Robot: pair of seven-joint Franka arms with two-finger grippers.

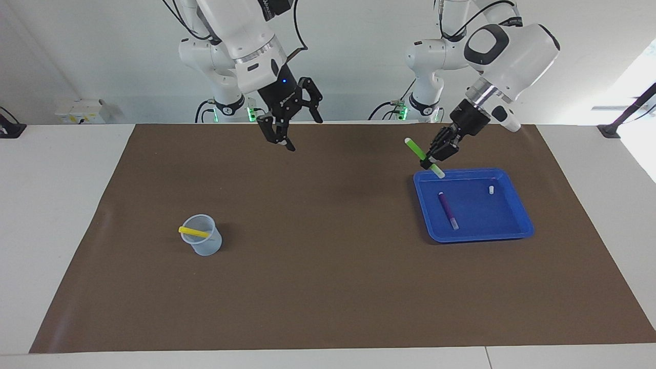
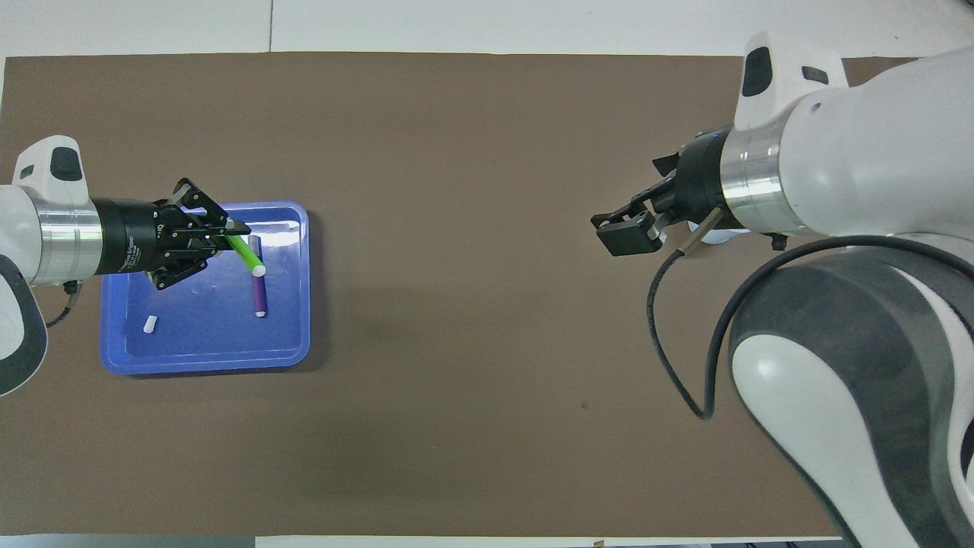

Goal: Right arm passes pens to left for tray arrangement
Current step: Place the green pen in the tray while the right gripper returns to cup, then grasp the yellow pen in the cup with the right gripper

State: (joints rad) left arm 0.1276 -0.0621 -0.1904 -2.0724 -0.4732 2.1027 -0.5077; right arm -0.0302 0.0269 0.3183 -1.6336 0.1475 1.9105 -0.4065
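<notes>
The yellow pen has to be passed across, so its other end should stay free. My right gripper should next grab the pen by its end standing out of the cup.
My left gripper [image 1: 428, 163] [image 2: 227, 230] is shut on the bright green pen [image 1: 414, 147] [image 2: 245, 253]. It holds the pen tilted in the air over the side of the blue tray [image 1: 521, 225] [image 2: 205, 362] that is toward the middle of the table. A purple pen [image 1: 447, 210] [image 2: 259, 280] lies flat in the tray. The yellow pen [image 1: 193, 231] sticks out of a translucent cup [image 1: 206, 243] toward the right arm's end of the table. My right gripper [image 1: 305, 134] [image 2: 631, 199] hangs open and empty above the brown mat.
A tiny white cap-like piece [image 1: 491, 189] [image 2: 150, 324] lies in the tray, apart from the purple pen. The brown mat [image 1: 328, 266] covers most of the white table. In the overhead view the right arm hides the cup.
</notes>
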